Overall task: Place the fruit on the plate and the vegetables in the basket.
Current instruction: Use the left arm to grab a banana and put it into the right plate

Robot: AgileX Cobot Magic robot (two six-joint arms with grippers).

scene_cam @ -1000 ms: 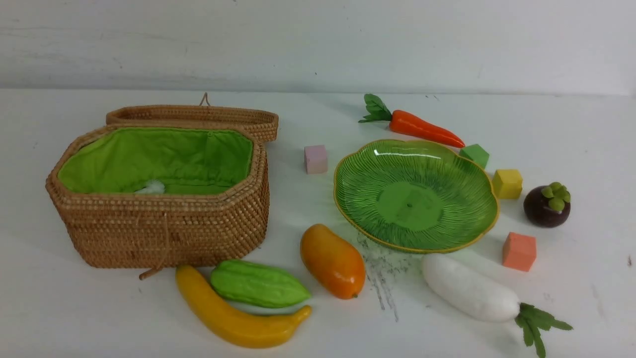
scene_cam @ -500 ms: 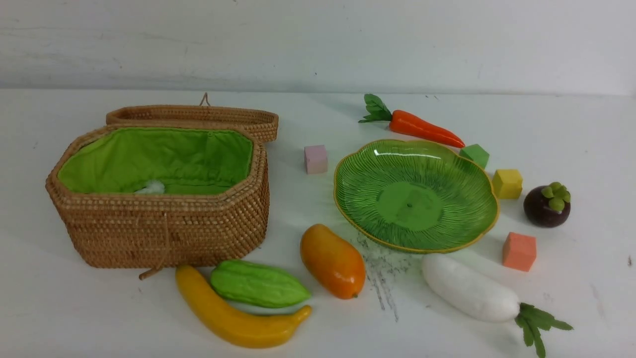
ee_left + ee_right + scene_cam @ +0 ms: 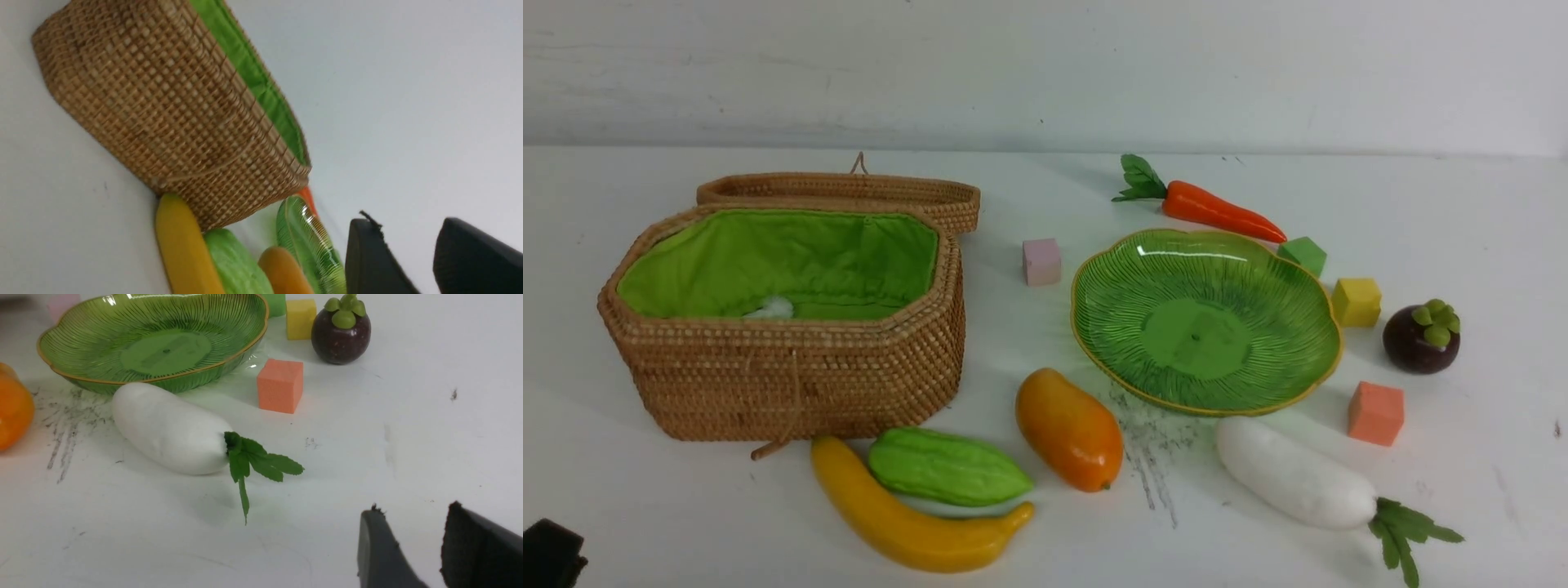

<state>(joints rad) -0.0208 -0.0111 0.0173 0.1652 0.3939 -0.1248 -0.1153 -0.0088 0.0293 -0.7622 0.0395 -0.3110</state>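
The long, curved banana's ends reach far apart. My left gripper should next grab the banana around its thick middle (image 3: 900,536) for balance.
The open wicker basket (image 3: 792,384) stands at the left, and the green plate (image 3: 1307,359) at centre right holds nothing. In front of the basket lie the banana (image 3: 898,527), the gourd (image 3: 947,467) and the mango (image 3: 1068,429). The radish (image 3: 1294,475) lies in front of the plate, the carrot (image 3: 1217,211) behind it and the mangosteen (image 3: 1421,339) to its right. My left gripper (image 3: 404,222) is open and empty, raised at the near left of the basket (image 3: 171,106). My right gripper (image 3: 413,508) is open and empty, short of the radish (image 3: 171,428).
Small foam cubes sit around the plate: pink (image 3: 1042,261), green (image 3: 1303,253), yellow (image 3: 1356,302) and orange (image 3: 1376,412). The basket's lid (image 3: 849,192) lies folded back behind it. Dark scuff marks (image 3: 1152,457) streak the white table. A wall closes the back.
A black part of my left arm has come into the front view at the bottom left corner. None of the objects has moved.
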